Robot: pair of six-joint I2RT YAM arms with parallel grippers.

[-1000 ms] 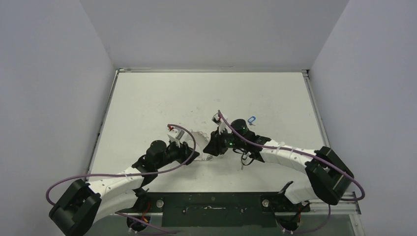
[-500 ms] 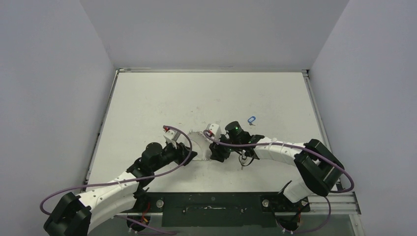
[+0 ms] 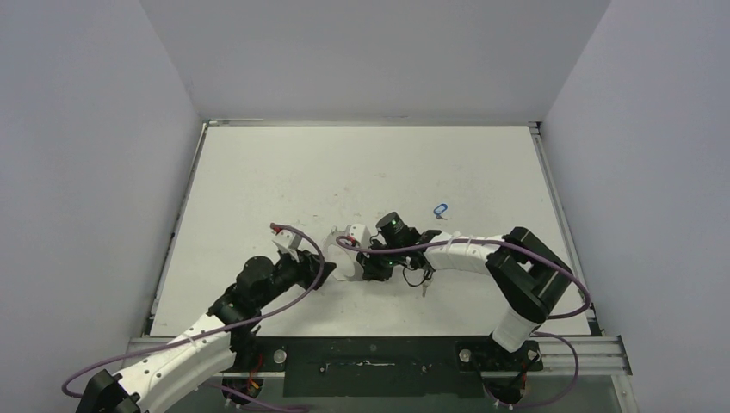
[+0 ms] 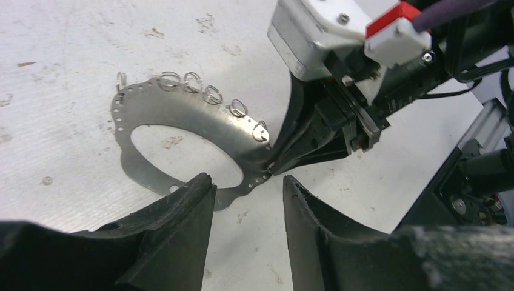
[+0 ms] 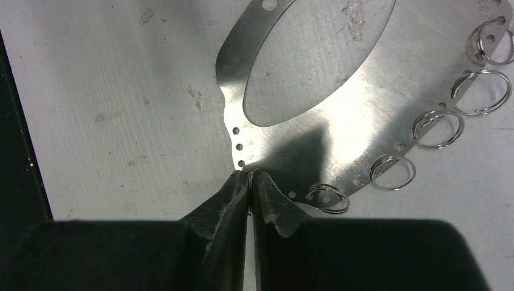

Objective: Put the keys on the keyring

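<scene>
The wire loops need to stay free to take the keys, so my left gripper will take hold of the keyring by its rim beside the hole next.
The keyring is a flat, pale metal plate with a big round hole and several wire loops along its rim, lying on the white table. My right gripper is shut on a thin wire loop at the edge of the keyring. My left gripper stands open just short of the plate's near rim, with nothing between its fingers. The right gripper faces it across the plate. A blue-headed key lies apart, behind the right arm. What looks like a dark-headed key lies beside the right forearm.
Both arms meet at the table's middle front, around the keyring. The left gripper and the right gripper are close together. Purple cables loop over both wrists. A black rail runs along the near edge, and grey walls enclose the table.
The right gripper came down and leftward to the plate's rim and closed on a wire loop. The left arm drew back to the left, its jaws unchanged.
</scene>
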